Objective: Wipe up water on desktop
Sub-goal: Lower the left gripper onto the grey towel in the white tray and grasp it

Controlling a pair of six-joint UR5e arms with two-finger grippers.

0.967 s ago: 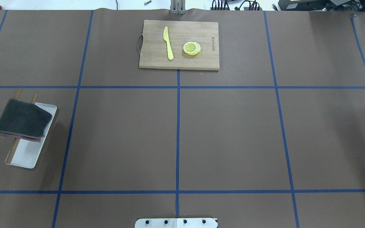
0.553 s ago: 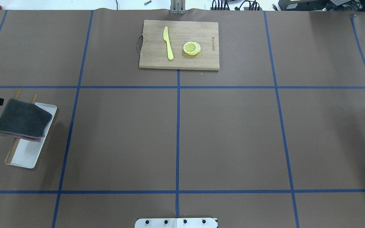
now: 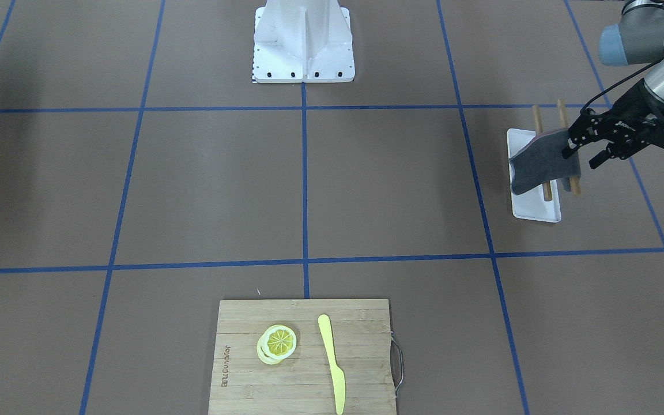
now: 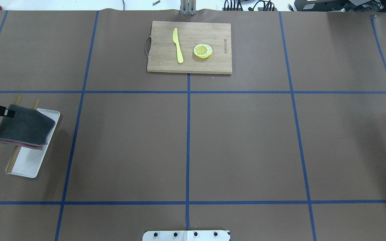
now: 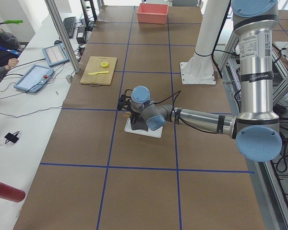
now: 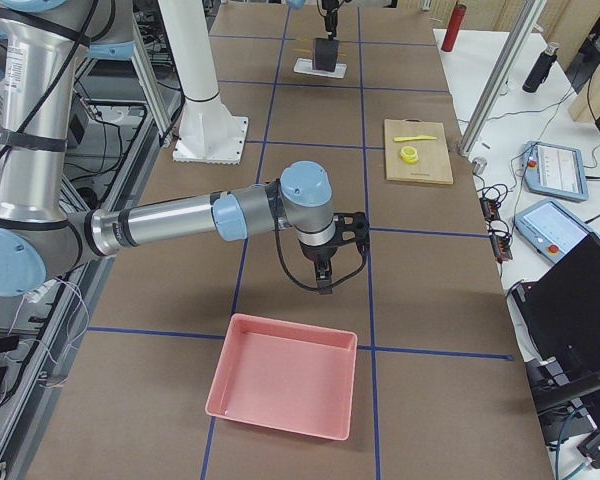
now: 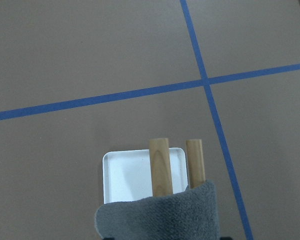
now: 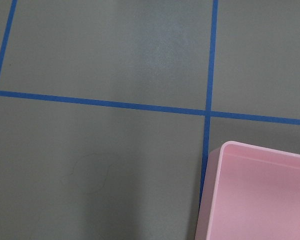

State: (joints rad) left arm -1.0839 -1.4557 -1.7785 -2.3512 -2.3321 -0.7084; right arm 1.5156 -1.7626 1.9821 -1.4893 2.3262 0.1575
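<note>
My left gripper should grab the cloth by its raised middle (image 3: 572, 143) next. The grey cloth is hanging loosely over the wooden rails.
The desktop (image 4: 246, 144) is brown with blue tape lines. A grey cloth (image 4: 25, 126) lies folded over two wooden rails (image 7: 159, 165) above a white tray (image 4: 28, 164) at the left. My left gripper (image 3: 580, 158) is open, its jaws either side of the cloth's outer edge; one fingertip (image 4: 10, 113) touches the cloth's corner. The cloth fills the bottom of the left wrist view (image 7: 160, 215). My right gripper (image 6: 324, 288) hangs open, high over the desktop. A faint irregular outline like a thin puddle (image 8: 87, 175) shows below it.
A pink tray (image 6: 285, 390) sits on the desktop near the right gripper. A bamboo cutting board (image 4: 189, 47) at the far middle carries a yellow knife (image 4: 178, 45) and lemon slices (image 4: 203, 51). The robot's base plate (image 4: 186, 235) is at the near edge.
The left gripper came in from the left edge and moved right until its fingertip reached the grey cloth's corner. The cloth has not moved.
</note>
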